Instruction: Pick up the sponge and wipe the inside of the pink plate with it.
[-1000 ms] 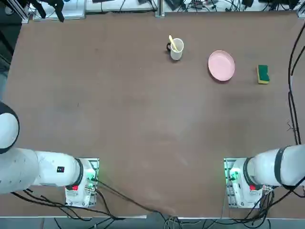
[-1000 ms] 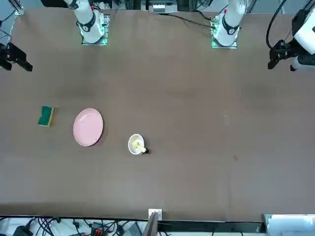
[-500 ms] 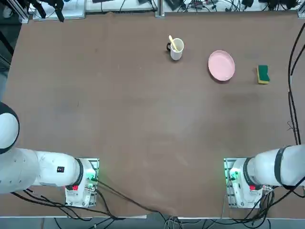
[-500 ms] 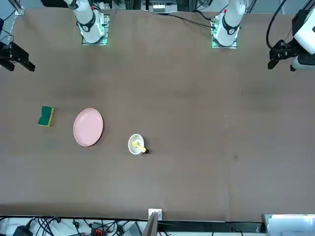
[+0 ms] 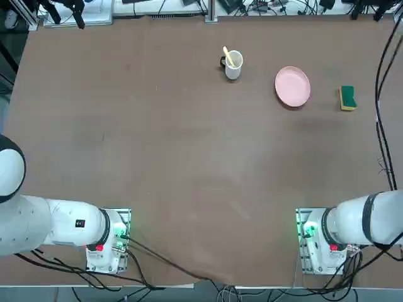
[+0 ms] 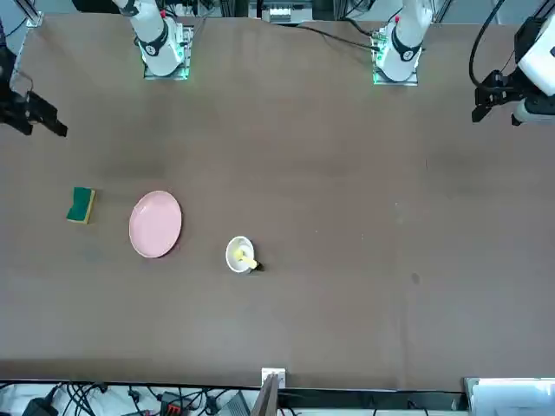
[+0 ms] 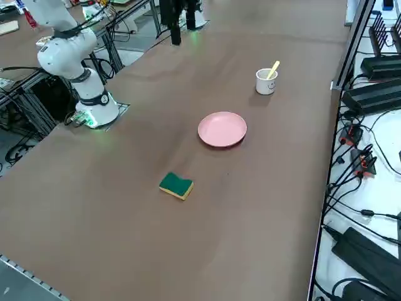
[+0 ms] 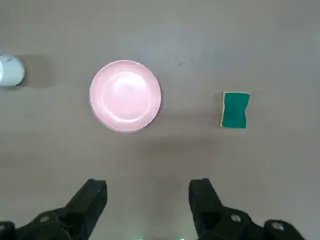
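My right gripper grabs the sponge by its middle [image 6: 81,204] next, to wipe the inside of the pink plate [image 6: 155,224].
The sponge [image 5: 347,98] [image 6: 81,204] [image 7: 176,185] [image 8: 235,109] lies flat on the brown table, green side up, at the far right. Just left of it in the top view rests the pink plate [image 5: 292,86] [image 6: 155,224] [image 7: 222,129] [image 8: 125,95], with nothing in it. My right gripper [image 8: 147,189] [image 6: 45,121] hangs open high above the table, on the robot's side of the plate and sponge and apart from both. Nothing sits between its fingers [image 8: 94,192].
A white mug [image 5: 233,65] [image 6: 240,255] [image 7: 266,81] with a yellow utensil stands left of the plate in the top view. Cables [image 7: 357,157] run along the table's far edge. The right arm's base [image 5: 324,236] sits at the near edge.
In the front view the right gripper has drifted a little toward the sponge. Sponge, plate and mug have stayed where they were.
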Available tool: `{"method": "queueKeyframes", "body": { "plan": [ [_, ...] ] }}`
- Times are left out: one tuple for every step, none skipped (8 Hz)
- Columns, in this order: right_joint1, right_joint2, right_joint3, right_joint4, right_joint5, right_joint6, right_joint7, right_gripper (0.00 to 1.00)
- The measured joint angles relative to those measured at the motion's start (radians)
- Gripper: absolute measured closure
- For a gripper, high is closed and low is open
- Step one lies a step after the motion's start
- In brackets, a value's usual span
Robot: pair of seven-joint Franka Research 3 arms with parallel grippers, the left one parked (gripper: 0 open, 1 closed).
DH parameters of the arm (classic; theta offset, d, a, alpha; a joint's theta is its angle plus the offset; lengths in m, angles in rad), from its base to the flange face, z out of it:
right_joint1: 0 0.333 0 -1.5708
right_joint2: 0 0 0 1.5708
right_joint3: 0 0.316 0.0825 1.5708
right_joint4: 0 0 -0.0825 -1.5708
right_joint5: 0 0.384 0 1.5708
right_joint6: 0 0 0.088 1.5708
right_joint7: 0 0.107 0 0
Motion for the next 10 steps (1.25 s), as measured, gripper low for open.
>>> {"method": "queueKeyframes", "body": {
  "plan": [
    [-0.02, 0.01, -0.001, -0.078, -0.004, 0.098, -0.001, 0.0],
    [-0.043, 0.022, -0.002, -0.153, -0.01, 0.193, -0.006, 0.0],
    [-0.067, 0.037, -0.003, -0.218, -0.014, 0.271, -0.024, 0.0],
    [-0.094, 0.06, -0.005, -0.264, -0.015, 0.325, -0.053, 0.0],
    [-0.125, 0.088, -0.005, -0.286, -0.017, 0.357, -0.095, 0.0],
    [-0.162, 0.121, -0.006, -0.293, -0.017, 0.387, -0.139, 0.0],
    [-0.202, 0.158, -0.006, -0.295, -0.017, 0.428, -0.175, 0.0],
    [-0.233, 0.199, -0.007, -0.297, -0.017, 0.481, -0.198, 0.0],
    [-0.251, 0.239, -0.007, -0.299, -0.017, 0.535, -0.209, 0.0],
    [-0.264, 0.28, -0.007, -0.303, -0.017, 0.585, -0.228, 0.01]
  ]
}}
